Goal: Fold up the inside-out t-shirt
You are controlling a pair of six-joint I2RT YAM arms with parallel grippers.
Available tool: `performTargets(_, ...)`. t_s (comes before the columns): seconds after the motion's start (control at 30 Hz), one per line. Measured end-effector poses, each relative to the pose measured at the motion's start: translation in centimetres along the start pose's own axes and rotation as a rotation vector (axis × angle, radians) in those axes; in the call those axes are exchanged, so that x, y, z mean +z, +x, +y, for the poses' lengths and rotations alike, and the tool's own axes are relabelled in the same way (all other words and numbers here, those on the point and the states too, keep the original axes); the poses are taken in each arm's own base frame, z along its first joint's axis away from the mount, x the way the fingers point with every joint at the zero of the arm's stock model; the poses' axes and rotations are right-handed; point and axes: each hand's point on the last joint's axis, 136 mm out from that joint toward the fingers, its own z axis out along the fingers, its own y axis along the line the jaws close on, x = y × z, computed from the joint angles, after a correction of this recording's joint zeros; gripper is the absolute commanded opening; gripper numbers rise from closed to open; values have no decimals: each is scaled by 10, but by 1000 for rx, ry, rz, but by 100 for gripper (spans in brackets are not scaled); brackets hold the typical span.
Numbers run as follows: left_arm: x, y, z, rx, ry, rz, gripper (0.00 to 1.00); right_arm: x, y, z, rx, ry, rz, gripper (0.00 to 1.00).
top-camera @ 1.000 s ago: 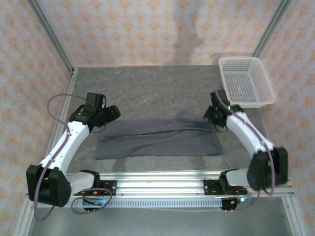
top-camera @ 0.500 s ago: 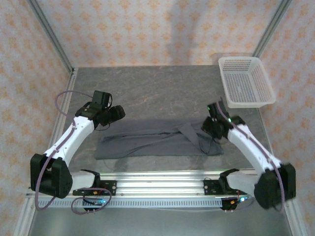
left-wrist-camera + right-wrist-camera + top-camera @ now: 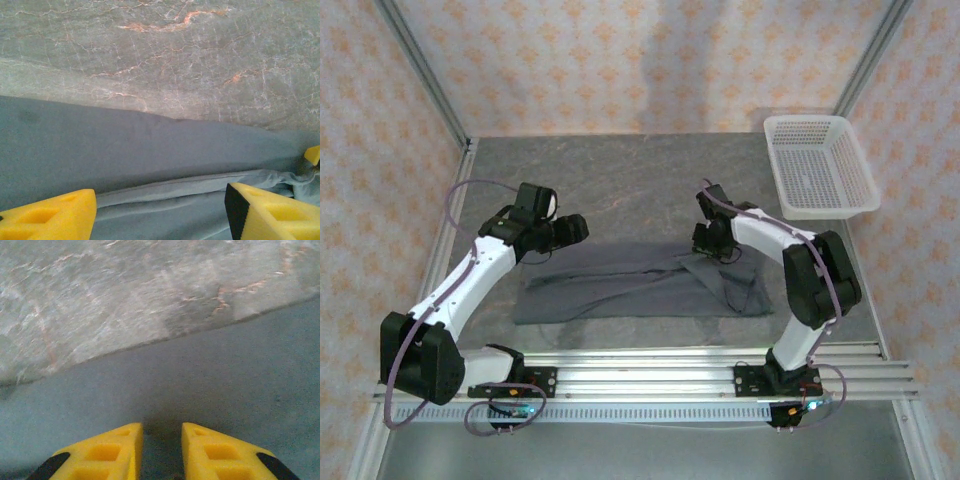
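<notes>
I need to pinch the t-shirt's far edge with my left gripper next, at the end of the t-shirt opposite the rumpled flap (image 3: 735, 285). Then the t-shirt can be turned for folding.
The inside-out t-shirt (image 3: 620, 285) lies as a long dark grey strip across the table's near half, its right end doubled over into a rumpled flap (image 3: 735, 285). My left gripper (image 3: 575, 230) hovers open over the strip's far edge on the left; in the left wrist view a folded seam of the t-shirt (image 3: 125, 145) runs below the left gripper (image 3: 160, 205). My right gripper (image 3: 705, 243) sits at the far edge right of centre. In the right wrist view the right gripper (image 3: 161, 432) has its yellow fingers a narrow gap apart above flat t-shirt cloth (image 3: 225, 370), with nothing pinched between them.
A white mesh basket (image 3: 820, 165) stands at the back right corner. Bare grey marbled table (image 3: 620, 180) stretches behind the shirt up to the patterned walls. An aluminium rail (image 3: 650, 365) runs along the near edge by the arm bases.
My right gripper went from shut to slightly apart and swung left from the shirt's right end, which now lies doubled over. My left gripper shifted a little right.
</notes>
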Motion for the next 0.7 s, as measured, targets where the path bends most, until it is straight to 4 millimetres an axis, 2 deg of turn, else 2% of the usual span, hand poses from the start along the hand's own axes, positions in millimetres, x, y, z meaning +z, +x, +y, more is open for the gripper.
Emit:
performTargets(0.07,0,0,0,0,-1,1,70,-4,4,5,-1,-18,1,10)
performTargets(0.2,3,1,1,-1,-6,7,70,-19,23,11,-2,-55,-5,7)
performTargets(0.3,8,3,3,-3,-17,25,70,-20,54,18,-11,-86,26,8)
performTargets(0.43,14,6,5,-6,-28,43,71,-5,113,20,-22,-90,139,10)
performTargets(0.47,15,6,6,-7,-30,44,71,-3,122,18,-21,-80,164,13)
performTargets(0.53,15,6,7,-14,-43,38,69,-8,125,15,-13,-65,166,22)
performTargets(0.6,17,6,12,-36,-67,35,61,-25,113,15,6,-72,119,25)
performTargets(0.63,19,6,15,-51,-84,38,48,-36,102,16,18,-88,79,25)
performTargets(0.67,22,7,18,-70,-102,42,25,-49,85,16,43,-109,23,25)
performTargets(0.7,25,8,22,-91,-122,46,9,-61,68,12,72,-119,-34,23)
